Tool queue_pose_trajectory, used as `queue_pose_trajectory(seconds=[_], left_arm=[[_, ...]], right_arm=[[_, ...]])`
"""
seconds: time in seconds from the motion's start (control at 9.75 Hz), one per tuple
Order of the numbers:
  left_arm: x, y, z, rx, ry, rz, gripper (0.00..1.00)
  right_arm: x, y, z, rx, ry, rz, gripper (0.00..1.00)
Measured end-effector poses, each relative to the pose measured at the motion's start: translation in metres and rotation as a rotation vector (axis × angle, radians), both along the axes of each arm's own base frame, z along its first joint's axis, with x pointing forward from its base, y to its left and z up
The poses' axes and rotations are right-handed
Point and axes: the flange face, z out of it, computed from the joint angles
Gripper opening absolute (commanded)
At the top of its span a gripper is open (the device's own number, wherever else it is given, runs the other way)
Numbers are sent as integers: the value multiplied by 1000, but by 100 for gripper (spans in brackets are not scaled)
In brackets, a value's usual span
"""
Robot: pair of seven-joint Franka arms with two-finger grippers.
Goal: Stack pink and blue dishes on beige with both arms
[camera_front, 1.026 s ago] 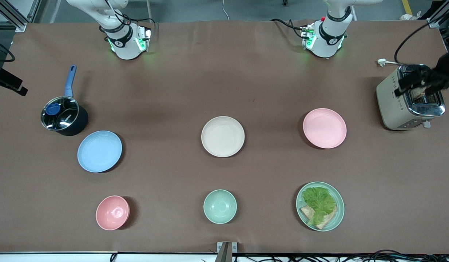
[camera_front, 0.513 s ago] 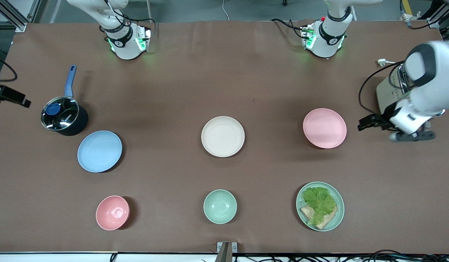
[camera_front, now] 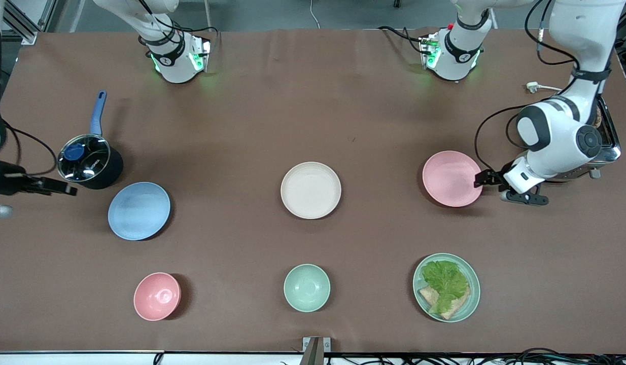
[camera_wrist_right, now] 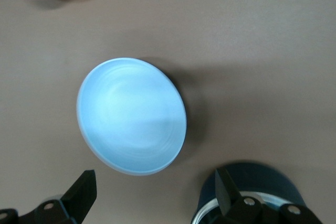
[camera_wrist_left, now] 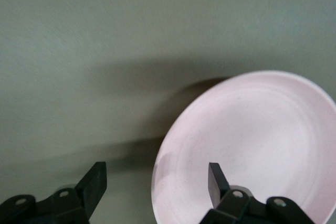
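Next, my right gripper pinches the light blue plate by its thin rim (camera_front: 110, 205), since the light blue plate's broad side is wider than my open fingers.
The beige plate (camera_front: 310, 190) lies mid-table. The pale pink plate (camera_front: 452, 178) lies toward the left arm's end, the light blue plate (camera_front: 139, 210) toward the right arm's end. My left gripper (camera_front: 488, 181) is low at the pink plate's edge on the toaster's side. In the left wrist view it (camera_wrist_left: 155, 182) is open, its fingers either side of the pink plate's (camera_wrist_left: 252, 140) rim. My right gripper (camera_front: 59, 188) hangs beside the pot, short of the blue plate. In the right wrist view it (camera_wrist_right: 155, 190) is open and holds nothing, with the blue plate (camera_wrist_right: 131, 115) just ahead of it.
A dark pot (camera_front: 87, 165) with a glass lid and blue handle stands beside the blue plate. A pink bowl (camera_front: 157, 296), a mint bowl (camera_front: 306, 287) and a mint plate with lettuce and bread (camera_front: 446, 287) lie nearer the camera. The left arm partly hides a toaster (camera_front: 604, 147).
The left arm has swung from the toaster down to the pink plate's edge. The right gripper has come in from the table's end toward the blue plate. No plate has moved.
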Motion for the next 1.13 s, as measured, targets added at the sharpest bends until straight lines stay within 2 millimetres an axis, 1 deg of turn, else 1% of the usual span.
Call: queue_pose_trajectory(seconds=[0.1,0.21,0.31,0.41,0.51,0.62,0.72,0.82,0.92,1.03,1.13], left_arm=[[-8,4,-12,-43,3,0,23],[-16,12,-18,-73,2,9,3],[-22,19,-22,-92,1,20,0],[-24,22,-23,-101,1,31,0],[-25,22,-23,-103,1,35,0],[-24,22,-22,-107,-1,38,0],[-22,22,-13,-114,-13,37,0],[-18,21,0,-116,-40,34,0],[-14,13,17,-133,-60,15,0],[-10,-9,35,-167,-66,-24,0],[-8,-44,53,-195,-62,-47,0]], right_arm=[[-2,-3,-41,27,-30,-2,100],[-5,-3,-77,59,-58,2,97],[-8,-4,-107,79,-76,14,89],[-10,-6,-130,85,-78,24,78],[-13,-6,-142,89,-68,25,65],[-14,-5,-146,91,-62,24,55],[-15,-5,-147,94,-59,22,46],[-17,-5,-148,96,-57,20,36],[-18,-4,-149,104,-57,11,19],[-19,-4,-151,116,-59,-4,1],[-19,-3,-152,124,-61,-13,1]])
